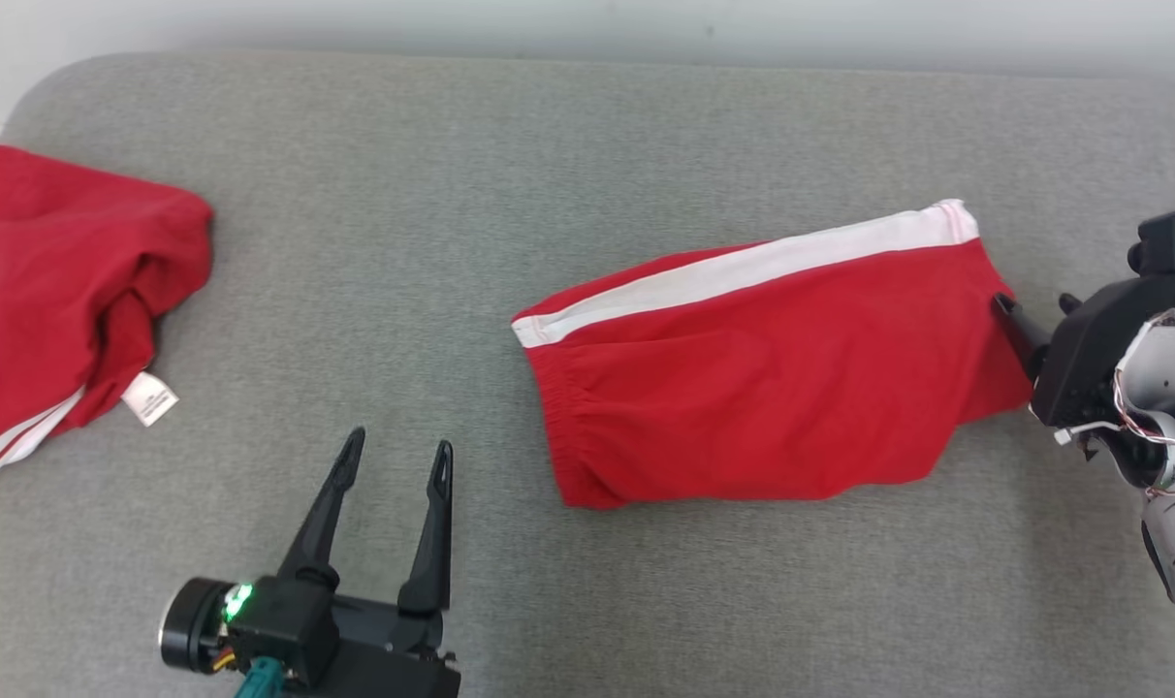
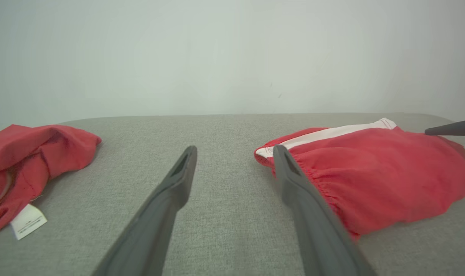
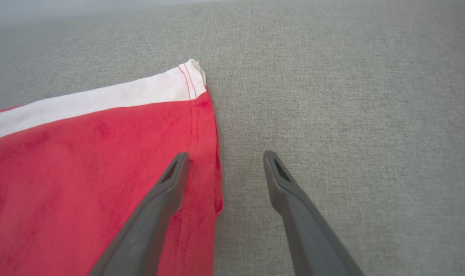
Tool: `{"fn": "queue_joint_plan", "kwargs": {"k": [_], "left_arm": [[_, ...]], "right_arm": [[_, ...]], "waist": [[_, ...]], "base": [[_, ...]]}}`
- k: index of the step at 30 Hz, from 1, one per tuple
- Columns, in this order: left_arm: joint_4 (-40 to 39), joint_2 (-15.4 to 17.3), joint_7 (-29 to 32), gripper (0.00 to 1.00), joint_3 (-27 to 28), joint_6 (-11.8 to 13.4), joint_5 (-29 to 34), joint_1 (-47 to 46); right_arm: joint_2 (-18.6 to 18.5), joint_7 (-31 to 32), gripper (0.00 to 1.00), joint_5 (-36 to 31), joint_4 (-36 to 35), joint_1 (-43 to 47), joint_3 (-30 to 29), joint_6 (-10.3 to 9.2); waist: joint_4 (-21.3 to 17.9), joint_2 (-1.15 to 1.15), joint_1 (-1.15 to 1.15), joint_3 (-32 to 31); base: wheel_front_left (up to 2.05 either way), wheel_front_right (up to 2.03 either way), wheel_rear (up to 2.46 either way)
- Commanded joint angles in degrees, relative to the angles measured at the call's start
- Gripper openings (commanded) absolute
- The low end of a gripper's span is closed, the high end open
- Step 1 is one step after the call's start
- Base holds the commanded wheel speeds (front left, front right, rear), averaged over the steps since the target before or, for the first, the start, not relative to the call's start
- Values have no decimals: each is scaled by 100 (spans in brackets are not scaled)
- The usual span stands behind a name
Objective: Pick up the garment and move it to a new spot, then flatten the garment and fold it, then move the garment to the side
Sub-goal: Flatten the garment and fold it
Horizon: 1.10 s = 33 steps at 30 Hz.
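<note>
My right gripper pinches the garment by its stitched red hem (image 1: 994, 304) next, to fold the shorts over toward their elastic waistband (image 1: 562, 413).
The garment (image 1: 762, 378) is a pair of red shorts with a white side stripe, lying folded on the grey surface right of centre. My right gripper (image 1: 1038, 315) is open at the garment's right hem. In the right wrist view, one finger of the right gripper (image 3: 225, 155) lies over the red hem of the garment (image 3: 83, 153) and the other over bare grey fabric. My left gripper (image 1: 398, 444) stands open at the lower left, holding nothing and apart from the shorts. In the left wrist view, the left gripper (image 2: 234, 149) points past the garment's (image 2: 378, 168) elastic waistband end.
A second red garment (image 1: 54, 291) with a white label (image 1: 149, 398) lies crumpled at the far left, also seen as the second red garment (image 2: 29, 153) in the left wrist view. The grey cushioned surface (image 1: 587, 165) ends at a pale wall behind.
</note>
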Motion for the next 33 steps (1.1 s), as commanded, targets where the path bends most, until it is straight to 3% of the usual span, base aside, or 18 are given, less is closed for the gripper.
{"fn": "queue_joint_plan", "kwargs": {"k": [1,17,18,19,28,33], "left_arm": [[0,-43,-20,100,26,-39,58,96],[229,-271,-20,100,425,-290,328,426],[249,-283,-20,100,450,-282,315,437],[254,-293,-20,100,470,-290,318,431],[307,-357,-20,100,609,-337,370,442],[369,-379,-20,100,681,-383,331,452]], "right_arm": [[34,28,100,-32,73,106,-64,-11],[441,583,100,-434,673,308,-503,-10],[464,596,44,-458,664,320,-508,-10],[483,588,0,-474,641,332,-513,-10],[446,461,0,-741,719,402,-777,-16],[387,36,0,-1024,638,343,-1028,-16]], "waist": [[99,0,1,1],[418,0,1,-18],[413,0,1,-19],[407,0,1,-22],[292,0,1,-37],[187,0,1,-98]], "base": [[0,0,0],[0,0,0],[0,0,0],[0,0,0],[0,0,0],[0,0,0]]}}
